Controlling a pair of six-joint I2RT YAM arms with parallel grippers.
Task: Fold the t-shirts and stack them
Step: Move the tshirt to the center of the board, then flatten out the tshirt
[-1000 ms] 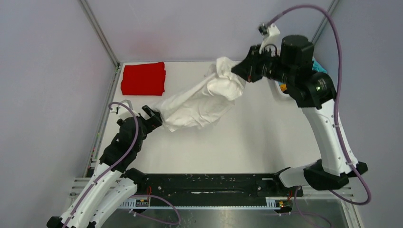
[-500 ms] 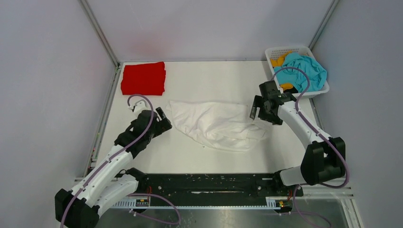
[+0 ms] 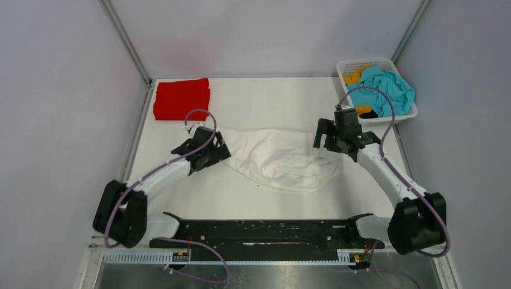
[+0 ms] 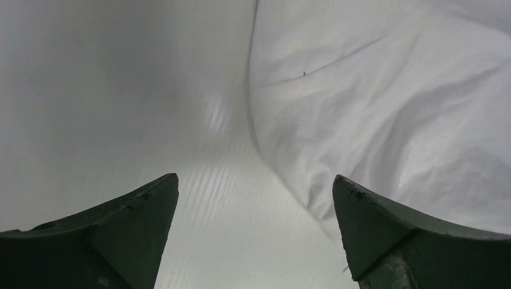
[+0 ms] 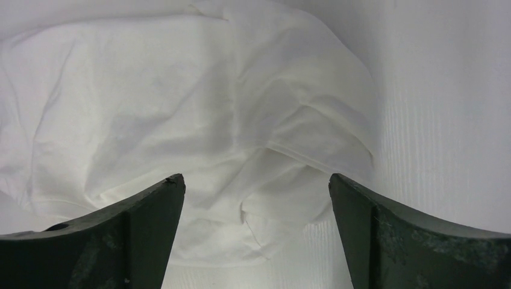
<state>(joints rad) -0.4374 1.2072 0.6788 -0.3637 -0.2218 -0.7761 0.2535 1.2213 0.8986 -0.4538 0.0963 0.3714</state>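
Note:
My left gripper grabs the crumpled white t-shirt's edge [image 3: 229, 161] [image 4: 264, 141] next, opposite my right gripper's end, to spread the t-shirt open for folding.
A crumpled white cloth [image 3: 277, 159] lies spread across the middle of the table. My left gripper [image 3: 222, 148] is low at its left edge, jaws wide open. In the left wrist view the gripper [image 4: 254, 177] has the white cloth [image 4: 385, 108]'s edge between its open fingers and bare table just left of that edge. My right gripper [image 3: 321, 137] hangs open over the cloth's right end, with rumpled cloth [image 5: 181, 108] below the gripper [image 5: 256, 176] and nothing held. A folded red t-shirt [image 3: 181, 99] sits at the back left. Teal [image 3: 381, 90] and orange-yellow [image 3: 354, 77] t-shirts fill the basket.
The white lattice basket [image 3: 364, 61] stands at the back right corner, close behind the right arm. Frame posts and grey walls bound the table on the left, back and right. A black rail runs along the near edge between the arm bases.
The right gripper brought the lifted white cloth down, let it go and opened; the cloth now lies on the table. The left gripper slid up to the cloth's left edge.

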